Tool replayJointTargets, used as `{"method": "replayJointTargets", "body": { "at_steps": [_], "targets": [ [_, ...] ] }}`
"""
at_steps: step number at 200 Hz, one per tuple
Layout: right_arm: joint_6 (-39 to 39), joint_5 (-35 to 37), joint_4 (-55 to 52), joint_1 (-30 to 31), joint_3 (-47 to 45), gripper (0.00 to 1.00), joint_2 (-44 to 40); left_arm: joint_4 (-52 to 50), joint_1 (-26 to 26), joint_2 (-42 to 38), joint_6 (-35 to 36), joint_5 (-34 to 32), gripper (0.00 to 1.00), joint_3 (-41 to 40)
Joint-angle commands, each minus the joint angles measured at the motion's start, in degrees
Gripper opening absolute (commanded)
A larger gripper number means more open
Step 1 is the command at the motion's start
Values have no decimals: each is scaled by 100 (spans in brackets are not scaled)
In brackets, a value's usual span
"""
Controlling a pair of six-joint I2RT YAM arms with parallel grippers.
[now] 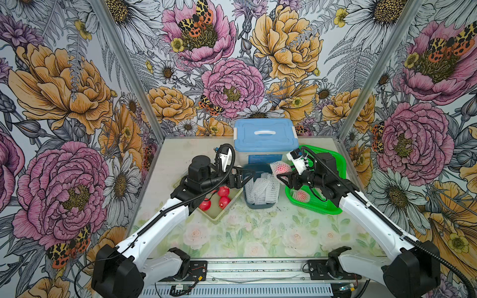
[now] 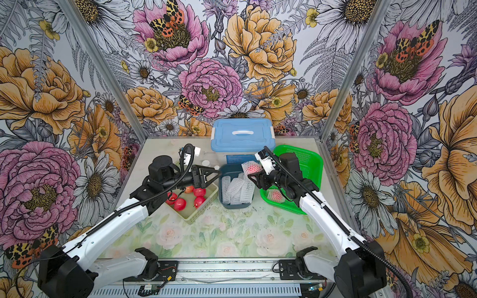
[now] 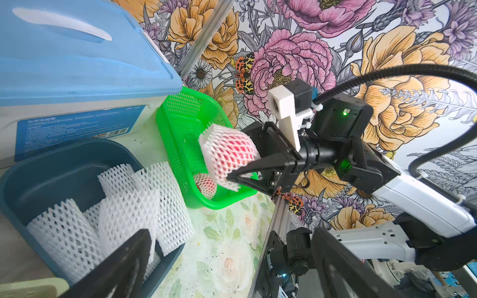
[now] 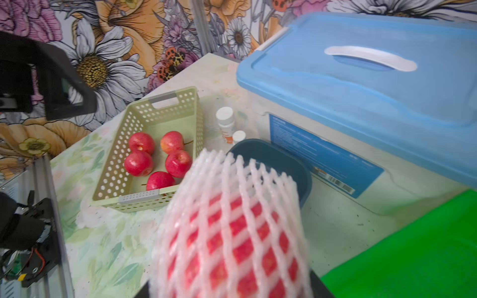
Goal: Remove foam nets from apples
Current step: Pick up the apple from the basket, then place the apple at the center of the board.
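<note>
It isn't time for my left gripper to close on the red apple's foam net yet. Its fingers stop short, across the dark blue bin, so it should first move toward the net.
My right gripper (image 1: 282, 172) (image 3: 240, 154) (image 4: 232, 283) is shut on a red apple still wrapped in a white foam net (image 1: 280, 167) (image 2: 251, 167) (image 3: 228, 152) (image 4: 232, 227). It holds it in the air between the dark blue bin (image 1: 258, 206) and the green basket (image 1: 320, 209). A second netted apple (image 1: 300, 196) (image 3: 206, 183) lies in the green basket. Several empty foam nets (image 1: 260, 191) (image 3: 134, 206) fill the bin. Bare apples (image 1: 223, 192) (image 4: 154, 160) sit in a pale green basket (image 1: 215, 219). My left gripper (image 1: 244, 176) (image 2: 215, 176) (image 3: 232, 271) stands open and empty at the bin's left edge.
A large box with a blue lid (image 1: 265, 134) stands behind the bin. Two small white pill bottles (image 4: 225, 121) stand between that box and the pale basket. Walls close the table on three sides.
</note>
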Motion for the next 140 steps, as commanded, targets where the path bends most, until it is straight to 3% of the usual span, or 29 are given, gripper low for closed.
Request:
{"method": "replayJointTargets", "body": {
  "at_steps": [1,49,84,105,140],
  "targets": [
    [-229,-550,598,293,6,61,-233,209,-23,265,-586,329,99,209],
    [-449,-423,757,940,116,63,-291,-327,-78,682,-829,891,99,564],
    [-430,-425,911,1188,124,64,-256,651,8,720,-1566,1453,98,235],
    [-472,-276,950,1359,149,64,-248,658,-102,802,-1567,1710,89,295],
    [-501,-240,941,1440,185,66,-264,363,-39,737,-1395,1767,57,337]
  ]
}}
